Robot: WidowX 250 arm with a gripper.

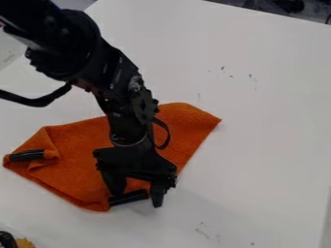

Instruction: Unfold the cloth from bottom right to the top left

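Observation:
My gripper grabs the cloth's corner with the black piece on it next, to unfold the cloth (74, 145) across the table.
The black gripper (136, 192) hangs over the lower edge of the orange cloth (74, 145), its two fingers apart and pointing down. A short black strip fixed to the cloth (129, 197) lies at that edge, between and behind the fingers. The cloth spreads from the left to the centre of the table, with one corner at its right (217, 119). At its left end the fabric is rumpled and folded over around a second black strip fixed to it. The arm hides part of the cloth's middle.
The white table (265, 121) extends to the right of the cloth, with small dark marks on its surface. At the bottom left corner are a black object (7, 240) and a yellowish piece (25, 243). A cable hangs from the arm at the left.

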